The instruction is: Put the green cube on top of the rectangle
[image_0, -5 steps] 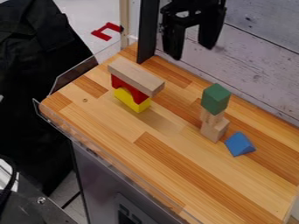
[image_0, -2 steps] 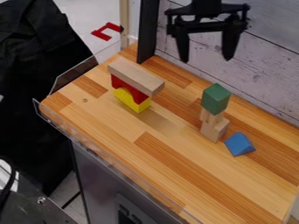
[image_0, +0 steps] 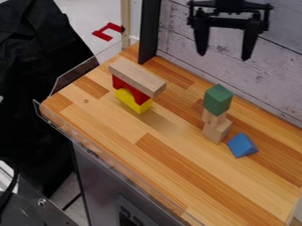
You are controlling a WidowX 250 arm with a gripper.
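Observation:
My gripper takes hold of the green cube (image_0: 218,99) by its opposite sides next, to set it on top of the wood rectangle.
My gripper (image_0: 224,57) hangs open near the top edge of the view, above and behind the green cube, with nothing between its fingers. The green cube (image_0: 218,99) rests on top of a small stack of natural wood blocks (image_0: 217,129) at right of centre. To the left, a long natural wood rectangle (image_0: 137,77) lies across a red arch block (image_0: 129,90), which sits on a yellow block (image_0: 134,101).
A blue triangular block (image_0: 242,145) lies just right of the wood stack. A whitewashed plank wall (image_0: 177,42) and a dark upright post (image_0: 149,31) stand behind the wooden tabletop (image_0: 118,128). A clear rim (image_0: 77,74) borders its left side.
My gripper has moved right across the top of the view and its fingers still stand as wide apart as in the first frame. The blocks have stayed where they were.

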